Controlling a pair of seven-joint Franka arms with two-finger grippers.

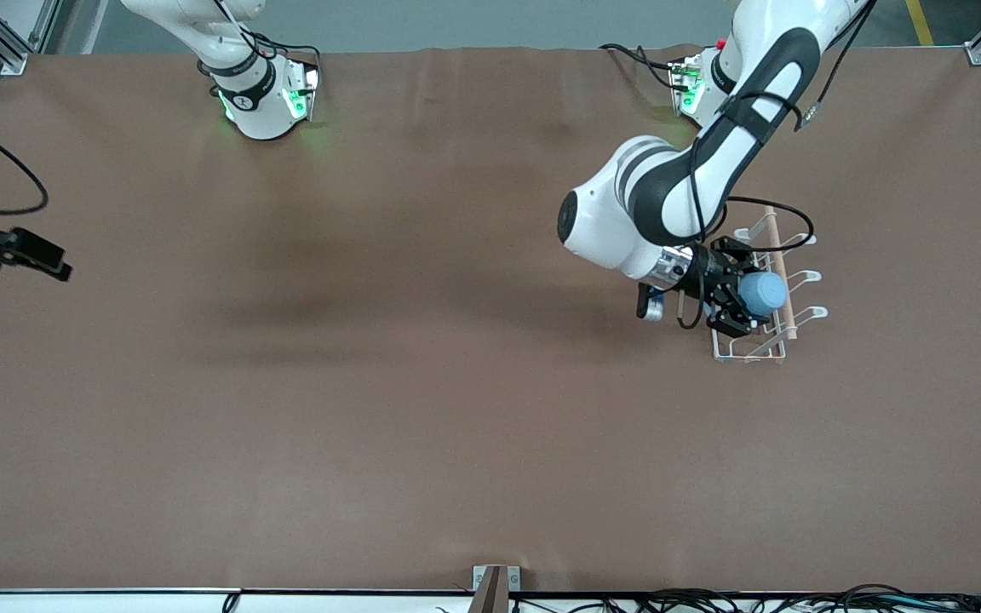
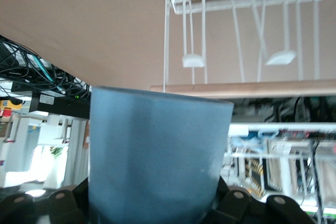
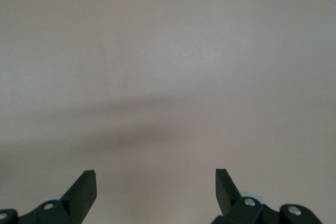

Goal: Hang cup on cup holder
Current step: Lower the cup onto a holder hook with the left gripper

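My left gripper holds the blue cup (image 2: 157, 150) short of the white pegs and needs to lower it about 10 cm to the cup holder's pegs before letting go.
The light-blue cup (image 1: 765, 292) is held upside down in my left gripper (image 1: 746, 295), which is shut on it. The cup is over the white wire cup holder (image 1: 784, 255), still above the prongs and clear of them, with its outer end toward the wooden rod. In the left wrist view the cup (image 2: 157, 156) fills the foreground, with the rod (image 2: 262, 88) and the wire loops (image 2: 231, 3) just past it. The cup does not sit on a prong yet. My right gripper (image 1: 31, 255) is open and empty and waits at the right arm's end of the table; it also shows in the right wrist view (image 3: 156, 179).
The brown table (image 1: 388, 383) has nothing else on it. A small bracket (image 1: 496, 583) sits at the table edge nearest the front camera. The right wrist view shows only bare table surface (image 3: 168, 77).
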